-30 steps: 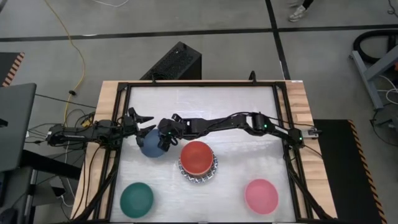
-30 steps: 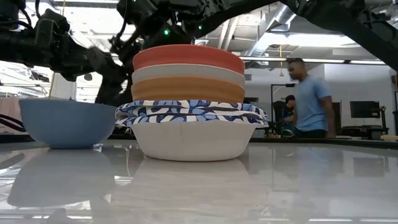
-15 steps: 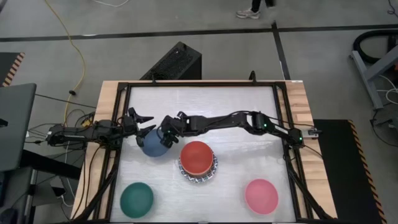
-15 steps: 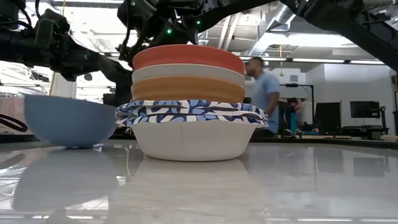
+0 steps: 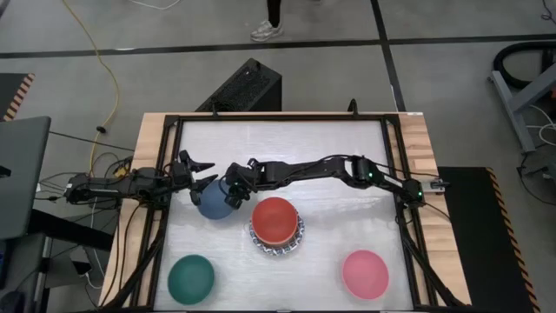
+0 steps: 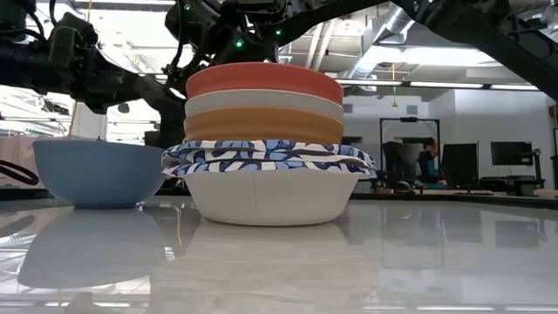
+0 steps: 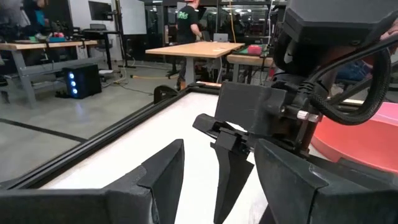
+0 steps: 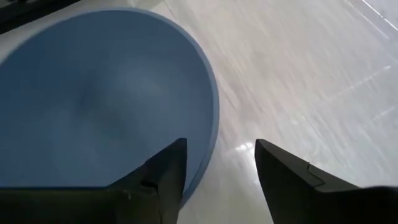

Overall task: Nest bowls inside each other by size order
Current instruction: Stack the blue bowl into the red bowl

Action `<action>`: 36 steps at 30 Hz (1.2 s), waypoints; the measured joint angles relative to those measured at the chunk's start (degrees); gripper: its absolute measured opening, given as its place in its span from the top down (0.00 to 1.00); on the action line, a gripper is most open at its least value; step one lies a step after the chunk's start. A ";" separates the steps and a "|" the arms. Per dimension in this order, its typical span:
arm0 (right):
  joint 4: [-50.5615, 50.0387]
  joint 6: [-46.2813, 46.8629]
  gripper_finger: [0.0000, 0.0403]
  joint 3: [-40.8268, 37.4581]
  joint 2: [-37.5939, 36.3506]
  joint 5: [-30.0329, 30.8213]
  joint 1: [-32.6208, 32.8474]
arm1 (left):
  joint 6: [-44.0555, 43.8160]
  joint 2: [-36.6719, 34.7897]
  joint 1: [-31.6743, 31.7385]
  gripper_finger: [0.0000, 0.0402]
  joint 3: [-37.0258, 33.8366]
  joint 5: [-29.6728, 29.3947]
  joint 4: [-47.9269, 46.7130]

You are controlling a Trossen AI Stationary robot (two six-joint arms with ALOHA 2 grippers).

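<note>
The slate-blue bowl needs to nest inside the red bowl (image 5: 274, 220), so the robot's right gripper should next grab the slate-blue bowl by its rim (image 5: 230, 212).
A slate-blue bowl (image 5: 208, 202) (image 6: 96, 174) rests upright on its base, left of a stack (image 5: 276, 224) with a red bowl (image 6: 264, 80) on top. Under the red bowl come cream, orange and blue-and-white patterned bowls, then a white one. My right gripper (image 5: 231, 196) (image 8: 219, 146) reaches across from the right, slanting down. It is open over the slate-blue bowl's rim nearest the stack. A dark green bowl (image 5: 191, 276) and a pink bowl (image 5: 365, 274) sit near the front edge. My left gripper (image 5: 200, 169) (image 7: 217, 180) waits open at the table's left side. My right gripper straddles the slate-blue bowl's rim (image 8: 210, 134) on the side facing the stack, one finger (image 8: 165, 171) over the inside and the other (image 8: 283, 174) outside. It comes slanting down from the right. Whether either finger touches the bowl I cannot tell. The bowl sits flat on the table.
A black frame (image 5: 278, 117) borders the white tabletop. Bare table lies behind the stack and between the green and pink bowls. My left gripper stands close to the slate-blue bowl's far left side.
My right gripper has tipped further downward over the slate-blue bowl's rim and edged slightly toward the table's right. The bowl tilted for a moment, then settled flat again, a little nearer the stack.
</note>
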 joint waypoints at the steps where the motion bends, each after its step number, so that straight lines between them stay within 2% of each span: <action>1: -0.01 0.22 0.51 -0.01 0.00 -0.09 0.00 | 0.00 0.00 -0.02 0.54 0.00 0.00 0.00; 8: -0.39 -0.08 0.67 -0.03 0.00 -1.49 -0.02 | 0.00 0.00 -0.02 0.54 0.00 0.00 0.02; 19: -2.66 -0.21 0.97 -0.03 0.02 -1.53 -0.54 | 0.00 0.00 -0.02 0.54 0.00 0.00 0.00; 25: -2.71 -0.22 0.96 -0.03 0.00 -1.15 -0.81 | 0.00 0.00 0.00 0.54 0.01 0.01 0.02; 29: -2.95 -0.26 0.98 -0.03 -0.04 2.12 -0.99 | 0.00 0.00 0.00 0.54 0.00 0.02 0.00; 36: -6.25 -0.14 0.98 -0.03 -0.19 3.23 -3.88 | 0.00 0.00 -0.01 0.54 0.01 0.01 0.00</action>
